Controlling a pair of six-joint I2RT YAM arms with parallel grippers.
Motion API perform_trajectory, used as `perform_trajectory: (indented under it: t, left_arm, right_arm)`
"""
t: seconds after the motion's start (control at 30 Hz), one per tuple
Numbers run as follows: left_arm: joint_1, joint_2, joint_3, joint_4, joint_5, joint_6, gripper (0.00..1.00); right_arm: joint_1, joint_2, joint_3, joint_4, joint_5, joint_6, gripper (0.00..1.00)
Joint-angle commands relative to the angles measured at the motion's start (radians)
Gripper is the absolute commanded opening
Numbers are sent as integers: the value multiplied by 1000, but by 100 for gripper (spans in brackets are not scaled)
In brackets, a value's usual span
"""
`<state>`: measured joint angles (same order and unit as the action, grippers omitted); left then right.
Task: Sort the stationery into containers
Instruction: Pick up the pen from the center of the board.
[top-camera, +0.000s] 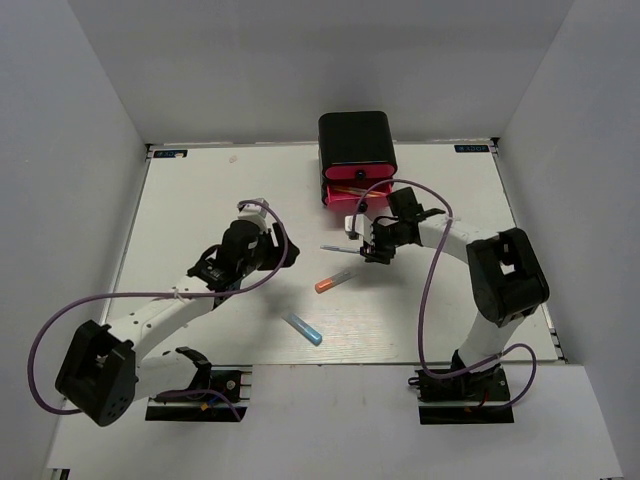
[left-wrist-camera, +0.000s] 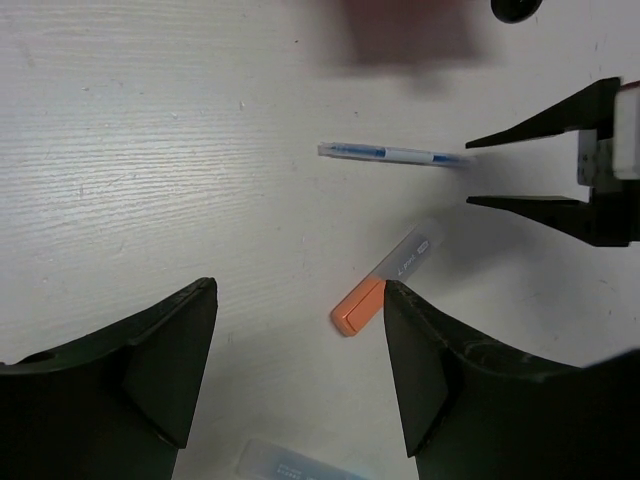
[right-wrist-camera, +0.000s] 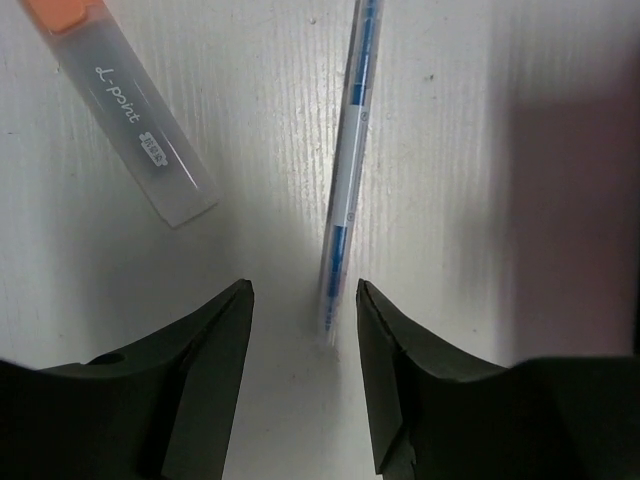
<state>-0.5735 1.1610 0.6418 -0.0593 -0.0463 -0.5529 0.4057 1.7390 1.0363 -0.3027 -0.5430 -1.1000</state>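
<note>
I should next grab the end of the thin bluish pen between the fingers of my right gripper, so the pen's long body stays free to go into the drawer.
The black box stands at the back with pink drawers; its lowest drawer is pulled open with something orange inside. A thin bluish pen lies in front of it. My right gripper is open, low over the pen's right end; the pen runs up from between its fingertips. An orange-grey marker lies below the pen and shows in the right wrist view. A blue marker lies nearer the front. My left gripper is open and empty, left of the markers.
White walls close in the table on the left, back and right. The right arm's purple cable loops over the table by the open drawer. The right gripper's fingers show in the left wrist view beside the pen.
</note>
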Motion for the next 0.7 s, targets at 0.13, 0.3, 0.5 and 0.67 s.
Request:
perform_trajectory:
  t: [0.13, 0.3, 0.5, 0.67]
  left_arm:
    - [-3, -63, -25, -10, -29, -30, 77]
    - [-3, -72, -25, -10, -29, -30, 77]
    - [-3, -81, -25, -10, -29, -30, 77]
    - [-3, -81, -25, -10, -29, -30, 77]
  right_arm:
    - [22, 54, 33, 48, 57, 48, 50]
    - [22, 68, 47, 56, 72, 61, 49]
    - [25, 97, 57, 31, 86, 60, 46]
    - [28, 126, 79, -13, 95, 51, 43]
